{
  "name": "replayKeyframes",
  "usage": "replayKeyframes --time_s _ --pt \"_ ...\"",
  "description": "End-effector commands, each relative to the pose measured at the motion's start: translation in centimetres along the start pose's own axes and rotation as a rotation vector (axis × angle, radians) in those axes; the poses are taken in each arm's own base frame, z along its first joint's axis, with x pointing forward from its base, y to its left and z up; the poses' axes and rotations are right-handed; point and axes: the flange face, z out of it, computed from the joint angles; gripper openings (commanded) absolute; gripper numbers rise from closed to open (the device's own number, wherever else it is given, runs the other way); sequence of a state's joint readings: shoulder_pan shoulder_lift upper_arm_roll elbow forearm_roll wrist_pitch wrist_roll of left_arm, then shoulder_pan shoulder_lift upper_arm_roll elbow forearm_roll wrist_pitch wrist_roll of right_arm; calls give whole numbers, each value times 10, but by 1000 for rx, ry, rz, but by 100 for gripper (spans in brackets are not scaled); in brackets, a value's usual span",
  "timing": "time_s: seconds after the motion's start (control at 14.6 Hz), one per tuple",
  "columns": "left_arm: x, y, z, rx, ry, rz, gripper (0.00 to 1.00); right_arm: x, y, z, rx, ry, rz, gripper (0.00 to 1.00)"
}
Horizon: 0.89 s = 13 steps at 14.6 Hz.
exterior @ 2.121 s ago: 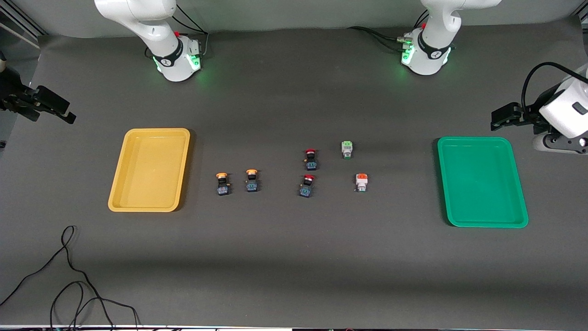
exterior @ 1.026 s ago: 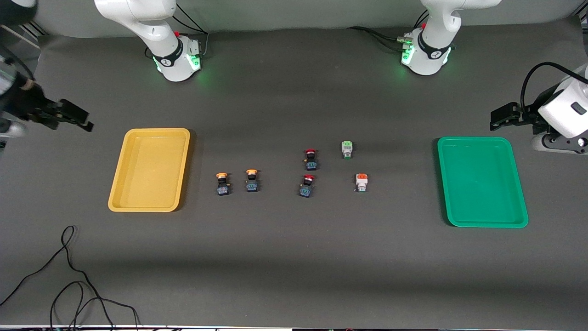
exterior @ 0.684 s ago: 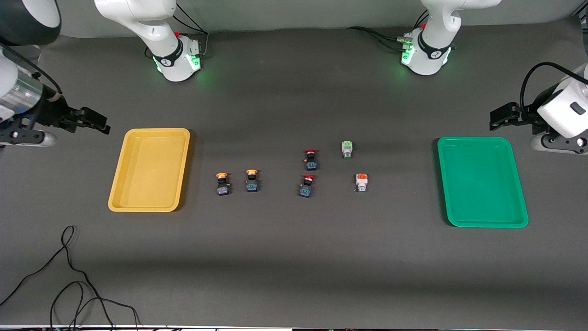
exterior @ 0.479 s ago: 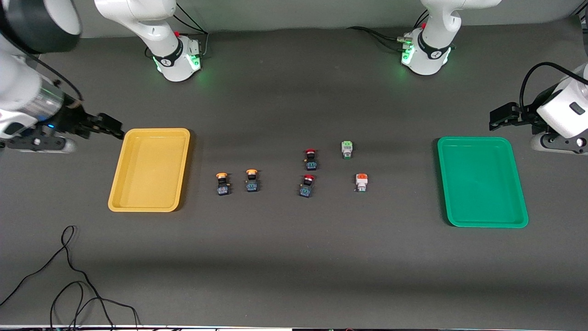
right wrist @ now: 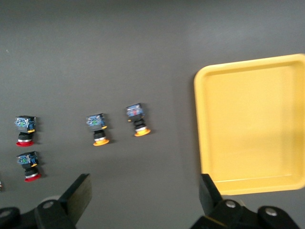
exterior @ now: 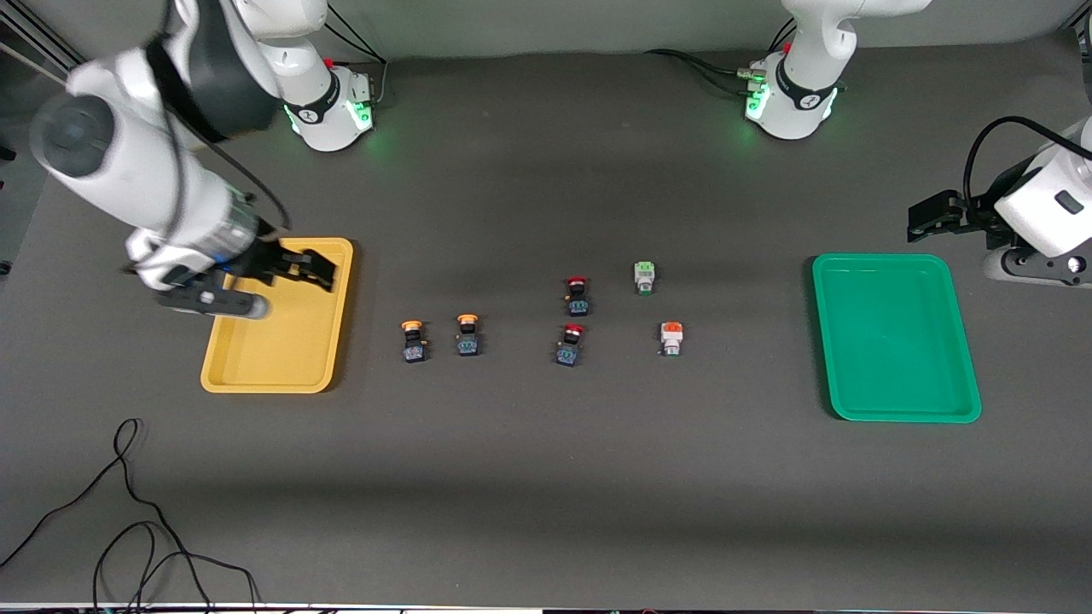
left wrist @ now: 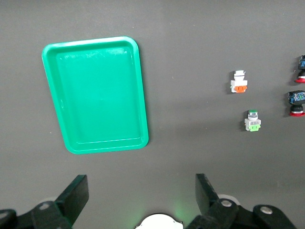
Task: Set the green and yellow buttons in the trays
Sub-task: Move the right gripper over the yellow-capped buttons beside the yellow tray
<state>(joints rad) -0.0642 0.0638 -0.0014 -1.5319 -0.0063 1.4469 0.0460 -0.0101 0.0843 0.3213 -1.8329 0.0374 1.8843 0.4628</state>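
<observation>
Next, my right gripper takes hold of the yellow-capped button by its blue-and-black body (exterior: 415,351) to put it in the yellow tray (exterior: 290,362).
Two yellow-capped buttons (exterior: 414,341) (exterior: 467,335) stand beside the yellow tray (exterior: 290,362). A white button topped light green (exterior: 644,277) and one topped orange (exterior: 671,338) stand toward the green tray (exterior: 896,341). My right gripper (exterior: 317,267) is open and empty over the yellow tray. Its wrist view shows the yellow tray (right wrist: 252,124) and both yellow buttons (right wrist: 137,119) (right wrist: 97,129) past the open right gripper (right wrist: 145,195). My left gripper (exterior: 914,220) waits open beside the green tray. Its wrist view shows the left gripper (left wrist: 141,195), the green tray (left wrist: 95,95) and both white buttons (left wrist: 239,82) (left wrist: 253,120).
Two red-capped switches (exterior: 577,296) (exterior: 570,344) stand between the yellow-capped and the white buttons. A black cable (exterior: 128,512) lies on the mat near the front camera, toward the right arm's end.
My right arm has swung in from the table's end and its open gripper is now over the yellow tray. The left arm has barely moved. The buttons and trays are unmoved.
</observation>
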Motion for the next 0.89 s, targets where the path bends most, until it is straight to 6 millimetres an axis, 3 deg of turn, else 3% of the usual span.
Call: replayKeyframes --time_s 0.0,0.14,0.27,0.55,0.82 --pt "-5 6 1 4 8 17 100 22 -12 52 15 -50 15 100" --pt "-3 18 6 -6 17 9 100 31 -21 94 15 -81 -8 100" --pt "2 50 16 0 28 -26 100 42 -23 130 1 -73 -26 100" --pt "1 146 54 10 56 -87 100 46 -38 211 -10 -75 -70 100" --pt "-18 235 81 6 90 -109 100 35 -35 267 -11 -25 -117 100"
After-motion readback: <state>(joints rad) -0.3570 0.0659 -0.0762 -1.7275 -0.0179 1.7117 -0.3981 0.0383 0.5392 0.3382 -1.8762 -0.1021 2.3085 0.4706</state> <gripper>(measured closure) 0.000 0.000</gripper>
